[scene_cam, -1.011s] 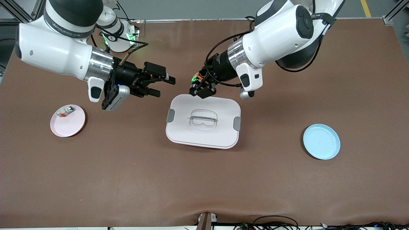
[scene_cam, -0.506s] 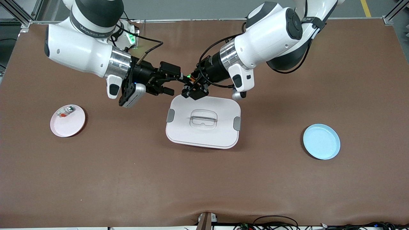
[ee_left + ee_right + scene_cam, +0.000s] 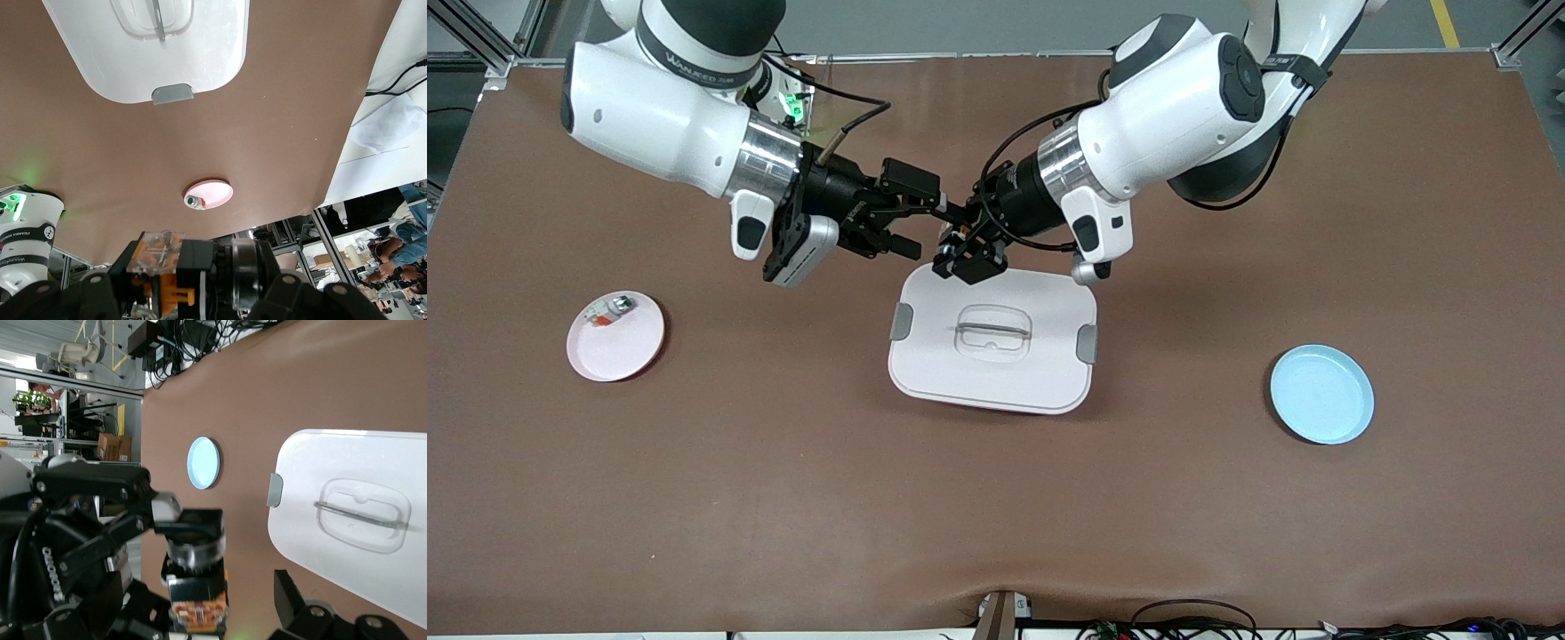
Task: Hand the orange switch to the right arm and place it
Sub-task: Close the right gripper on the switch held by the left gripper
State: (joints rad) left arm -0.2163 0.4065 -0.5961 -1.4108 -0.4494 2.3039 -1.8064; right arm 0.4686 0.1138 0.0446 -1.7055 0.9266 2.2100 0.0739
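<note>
The orange switch has its black body (image 3: 197, 590) beside the metal collar (image 3: 196, 553), and my right gripper will take hold of the switch there next, to take it over for placing.
The orange switch (image 3: 950, 234) hangs in the air over the table beside the white box's edge, with my left gripper (image 3: 962, 255) shut on it. The left wrist view shows its orange-and-black block and black body (image 3: 190, 270) held between the left gripper's (image 3: 193, 293) jaws. My right gripper (image 3: 927, 229) is open, and its fingers stand on either side of the switch without touching it. In the right wrist view the switch (image 3: 197, 587) sits between the spread fingers (image 3: 293, 600) of the right gripper (image 3: 200, 617).
A white lidded box (image 3: 1049, 373) with a grey handle lies mid-table, just under both grippers. A pink plate (image 3: 627, 351) holding a small whitish part (image 3: 609, 309) lies toward the right arm's end. A blue plate (image 3: 1321, 394) lies toward the left arm's end.
Both arms have moved toward each other over the box's edge. The right gripper has closed the gap, and its open fingers now flank the switch that the left gripper holds.
</note>
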